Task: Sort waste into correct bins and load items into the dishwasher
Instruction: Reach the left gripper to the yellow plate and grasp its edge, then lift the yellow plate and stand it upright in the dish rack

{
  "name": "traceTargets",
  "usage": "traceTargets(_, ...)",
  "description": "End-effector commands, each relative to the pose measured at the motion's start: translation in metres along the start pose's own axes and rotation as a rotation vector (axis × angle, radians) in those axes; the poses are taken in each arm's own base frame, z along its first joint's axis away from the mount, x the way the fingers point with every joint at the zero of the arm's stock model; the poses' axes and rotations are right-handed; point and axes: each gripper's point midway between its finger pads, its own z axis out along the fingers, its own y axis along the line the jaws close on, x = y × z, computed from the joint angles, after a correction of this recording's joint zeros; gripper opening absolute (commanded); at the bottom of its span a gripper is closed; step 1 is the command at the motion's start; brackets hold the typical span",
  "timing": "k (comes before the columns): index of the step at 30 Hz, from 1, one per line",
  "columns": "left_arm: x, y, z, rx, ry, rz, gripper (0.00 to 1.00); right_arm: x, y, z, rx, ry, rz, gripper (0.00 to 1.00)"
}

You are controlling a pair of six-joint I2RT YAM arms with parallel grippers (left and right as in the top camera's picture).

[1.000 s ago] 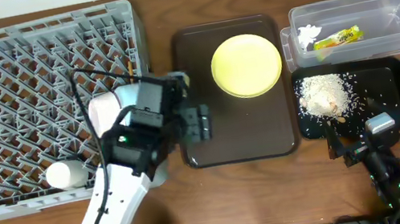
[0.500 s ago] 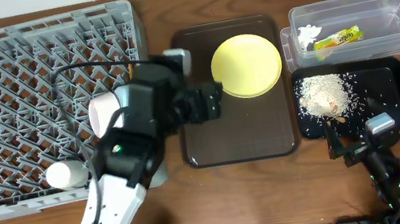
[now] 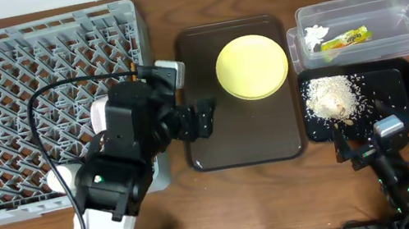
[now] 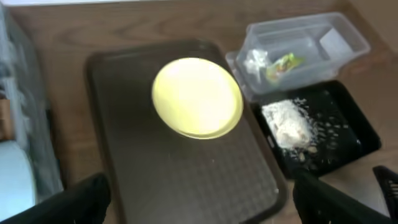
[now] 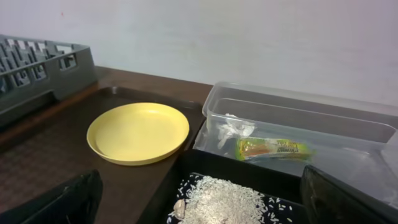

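My left gripper grabs the yellow plate by its rim (image 3: 223, 83) next, so the rest stays free to stand in the grey dish rack (image 3: 15, 79).
The yellow plate (image 3: 252, 66) lies on the dark brown serving tray (image 3: 243, 143); it also shows in the left wrist view (image 4: 197, 98) and the right wrist view (image 5: 138, 132). My left gripper (image 3: 201, 119) is open and empty over the tray's left edge, short of the plate. The clear tub (image 3: 401, 19) holds the tissue (image 3: 314, 34) and the snack wrapper (image 3: 345, 39). Rice crumbs (image 3: 335, 97) lie in the black tray (image 3: 401, 94). My right gripper (image 3: 353, 148) is open and empty just in front of the black tray. A white cup (image 3: 61, 180) lies in the grey dish rack (image 3: 15, 79).
A light blue bowl edge (image 4: 12, 180) shows in the rack under my left arm. The left arm's cable loops over the rack. The white bowl and the chopsticks are not clearly in view. Bare wood table lies in front of the serving tray.
My left gripper swung right toward the plate, then drew back a little to the left, and the arm's body shifted left over the rack. The right arm has not moved.
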Motion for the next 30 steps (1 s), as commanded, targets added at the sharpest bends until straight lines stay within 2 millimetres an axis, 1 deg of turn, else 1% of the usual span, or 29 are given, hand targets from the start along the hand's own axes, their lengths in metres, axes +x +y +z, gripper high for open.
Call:
traceTargets(1,0.005,-0.013,0.004,0.086,0.036,-0.050,0.94,0.001,-0.005,0.000,0.021,0.000,-0.007,0.99)
traceTargets(2,-0.001,-0.013,0.007,0.090,0.018,-0.065,0.94,0.001,-0.005,0.000,0.021,0.000,-0.007,0.99)
traceTargets(3,-0.012,-0.014,0.014,0.101,-0.014,-0.122,0.94,0.001,-0.005,0.000,0.021,0.000,-0.007,0.99)
traceTargets(4,-0.015,-0.013,0.022,0.100,-0.017,-0.165,0.94,0.001,-0.005,0.000,0.021,0.000,-0.007,0.99)
traceTargets(5,-0.015,-0.009,0.036,0.095,0.003,-0.206,0.97,0.001,-0.005,0.000,0.021,0.000,-0.007,0.99)
traceTargets(6,-0.007,-0.002,0.058,0.077,0.068,-0.232,0.98,0.001,-0.005,0.000,0.021,0.000,-0.007,0.99)
traceTargets(8,0.013,0.011,0.097,0.041,0.189,-0.269,0.98,0.001,-0.005,0.000,0.021,0.000,-0.007,0.99)
traceTargets(10,0.023,0.021,0.123,0.019,0.254,-0.294,0.98,0.001,-0.005,0.000,0.021,0.000,-0.007,0.99)
traceTargets(11,0.029,0.030,0.143,-0.010,0.290,-0.307,0.96,0.001,-0.005,0.000,0.021,0.000,-0.007,0.99)
traceTargets(13,0.035,0.047,0.171,-0.070,0.317,-0.313,0.89,0.001,-0.005,0.000,0.021,0.000,-0.007,0.99)
traceTargets(14,0.039,0.055,0.183,-0.098,0.323,-0.314,0.87,0.001,-0.005,0.000,0.021,0.000,-0.007,0.99)
traceTargets(15,0.047,0.065,0.199,-0.126,0.331,-0.324,0.87,0.001,-0.005,0.000,0.021,0.000,-0.007,0.99)
traceTargets(19,0.070,0.082,0.235,-0.151,0.355,-0.390,0.87,0.001,-0.005,0.000,0.021,0.000,-0.007,0.99)
traceTargets(21,0.081,0.088,0.249,-0.165,0.361,-0.464,0.86,0.001,-0.005,0.000,0.021,0.000,-0.007,0.99)
traceTargets(22,0.084,0.090,0.253,-0.171,0.364,-0.486,0.83,0.001,-0.005,0.000,0.021,0.000,-0.007,0.99)
traceTargets(23,0.092,0.093,0.260,-0.182,0.372,-0.522,0.76,0.001,-0.005,0.000,0.021,0.000,-0.007,0.99)
traceTargets(24,0.097,0.095,0.264,-0.189,0.378,-0.543,0.75,0.001,-0.005,0.000,0.021,0.000,-0.007,0.99)
traceTargets(25,0.102,0.096,0.268,-0.193,0.385,-0.570,0.71,0.001,-0.005,0.000,0.021,0.000,-0.007,0.99)
traceTargets(26,0.109,0.094,0.275,-0.168,0.401,-0.593,0.65,0.001,-0.005,0.000,0.021,0.000,-0.007,0.99)
traceTargets(28,0.114,0.087,0.282,-0.116,0.416,-0.604,0.59,0.001,-0.005,0.000,0.021,0.000,-0.007,0.99)
traceTargets(30,0.120,0.080,0.289,-0.067,0.435,-0.614,0.51,0.001,-0.005,0.000,0.021,0.000,-0.007,0.99)
